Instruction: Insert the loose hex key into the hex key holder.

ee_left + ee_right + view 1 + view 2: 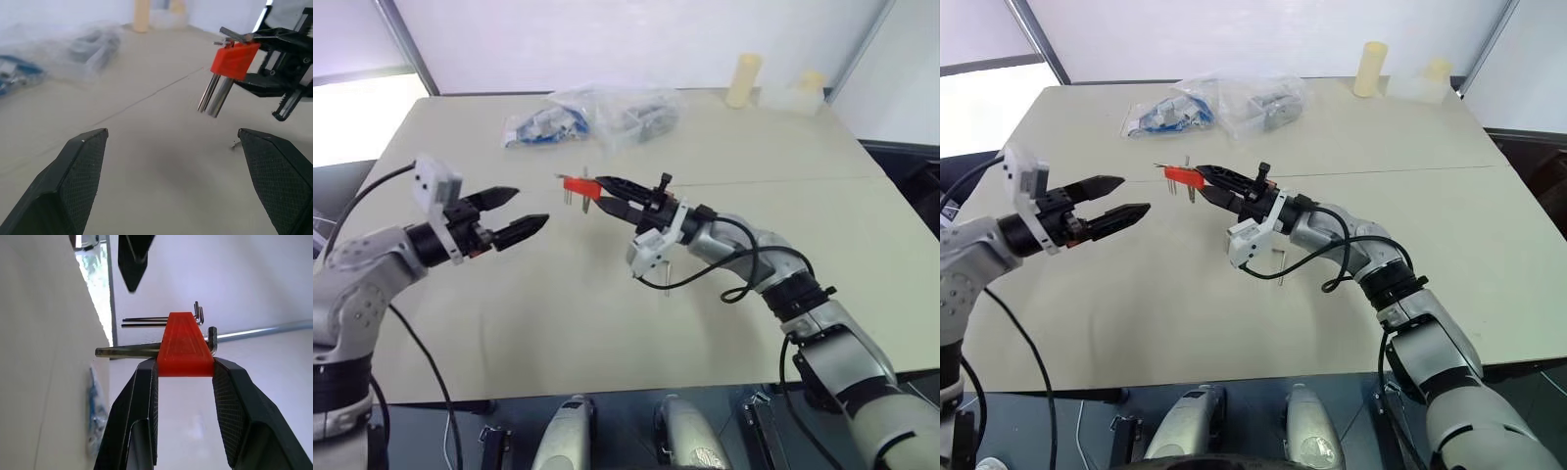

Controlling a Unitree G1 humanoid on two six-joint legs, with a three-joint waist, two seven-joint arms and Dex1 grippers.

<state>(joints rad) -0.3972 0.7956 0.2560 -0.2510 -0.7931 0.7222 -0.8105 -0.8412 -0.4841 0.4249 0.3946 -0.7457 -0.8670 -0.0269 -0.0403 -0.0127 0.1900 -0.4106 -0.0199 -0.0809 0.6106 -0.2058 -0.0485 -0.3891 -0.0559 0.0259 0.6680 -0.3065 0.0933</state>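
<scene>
The fingers of my right gripper cover one end of the hex key holder. My left gripper should grab the hex key holder next by its free red end [572, 184] [223, 61].
The hex key holder [578, 186], a small red-orange block with short grey keys hanging from its underside, is held in the air above the beige table [558, 313]. My right gripper [599, 191] is shut on it, gripping its two sides [185, 345]. My left gripper [530, 208] hovers open and empty a short way to the left of the holder, its tips pointing toward it. The loose hex key [668, 277], a thin grey rod, lies on the table under my right wrist, partly hidden by it; its tip [235, 143] shows on the tabletop.
Clear plastic bags [597, 117] with blue and grey parts lie at the back of the table. A cream cylinder [742, 80] and a pale container [803, 90] stand at the far right corner. A seam [783, 181] crosses the tabletop.
</scene>
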